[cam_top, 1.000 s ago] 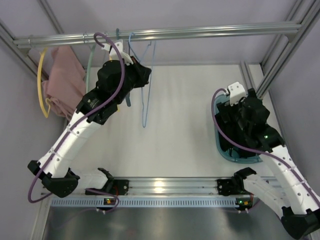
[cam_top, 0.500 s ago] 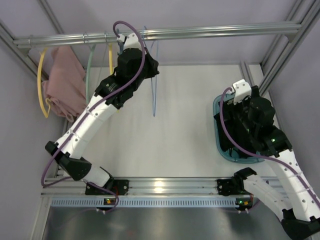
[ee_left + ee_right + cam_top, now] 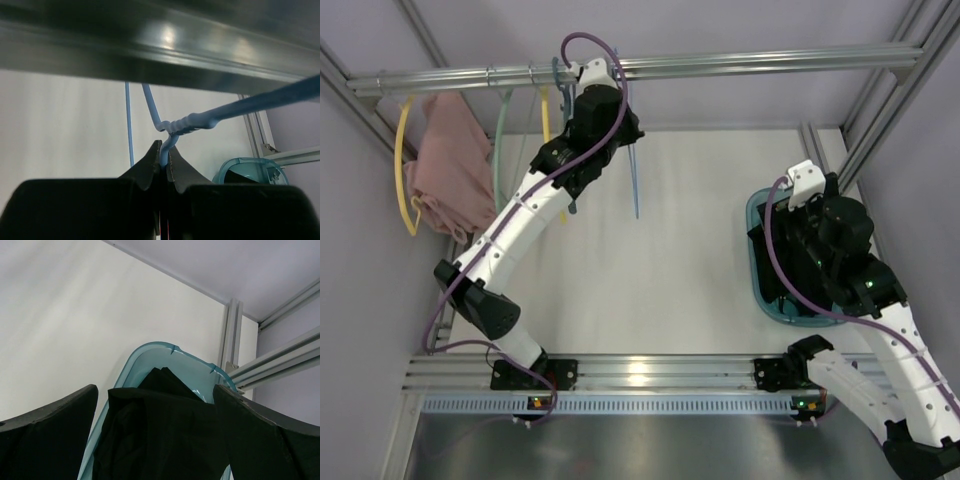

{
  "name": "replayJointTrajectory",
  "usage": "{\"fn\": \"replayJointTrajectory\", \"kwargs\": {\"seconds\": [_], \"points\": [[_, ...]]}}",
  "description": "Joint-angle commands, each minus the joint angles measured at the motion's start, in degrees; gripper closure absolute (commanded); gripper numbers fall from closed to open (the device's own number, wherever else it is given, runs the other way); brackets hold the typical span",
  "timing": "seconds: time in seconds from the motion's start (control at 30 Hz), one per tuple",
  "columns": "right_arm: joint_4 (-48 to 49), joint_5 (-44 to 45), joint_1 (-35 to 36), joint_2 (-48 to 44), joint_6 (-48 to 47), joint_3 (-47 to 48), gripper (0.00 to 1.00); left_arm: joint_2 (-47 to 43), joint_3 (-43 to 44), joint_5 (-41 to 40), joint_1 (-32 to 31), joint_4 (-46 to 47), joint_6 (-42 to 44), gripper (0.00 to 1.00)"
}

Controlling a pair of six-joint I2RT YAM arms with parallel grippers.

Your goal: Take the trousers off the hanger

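Observation:
My left gripper releases the hanger next, since the sky-blue hanger's hook (image 3: 616, 53) reaches over the bar above its fingers and the hanger would hang there.
The pale sky-blue hanger (image 3: 634, 185) is bare and hangs edge-on just below the rail (image 3: 770, 62). My left gripper (image 3: 620, 108) is shut on the hanger's neck just under the hook. In the left wrist view my gripper (image 3: 164, 152) pinches the hanger (image 3: 190, 121) right beneath the rail (image 3: 160, 45). The black trousers (image 3: 165, 435) lie crumpled in the teal bin (image 3: 150, 352). My right gripper (image 3: 155, 390) is open and empty just above them. In the top view my right gripper (image 3: 787, 202) covers most of the bin (image 3: 761, 300), so the trousers barely show there.
On the rail's left end hang a pink garment (image 3: 445, 165) on a yellow hanger (image 3: 402, 170), a pale green hanger (image 3: 499, 140), a second yellow one (image 3: 545, 105) and a darker teal hanger (image 3: 560, 75). Metal frame posts (image 3: 880, 110) stand at the right.
My left arm has moved right and slightly down, carrying the sky-blue hanger to the rail; the hanger has turned edge-on. My right gripper has shifted slightly over the bin.

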Motion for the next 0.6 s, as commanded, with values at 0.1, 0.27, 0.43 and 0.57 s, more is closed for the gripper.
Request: {"fn": "replayJointTrajectory", "kwargs": {"seconds": [0.1,0.27,0.43,0.57], "points": [[0.57,-0.93,-0.45,-1.04,1.26,0.94,0.01,1.29,3.13,-0.35,1.12,1.57,-0.58,1.00],[0.39,-0.93,-0.36,-1.22,1.44,0.85,0.01,-0.02,1.02,0.88,1.12,1.57,-0.49,0.91],[0.30,-1.19,-0.36,-1.39,1.52,0.76,0.00,-2.39,-1.09,2.11,1.20,1.75,-0.23,0.65],[0.39,-1.28,-0.45,-1.31,1.87,1.03,0.01,-4.41,-3.19,1.85,1.12,1.75,0.30,0.54]]}}
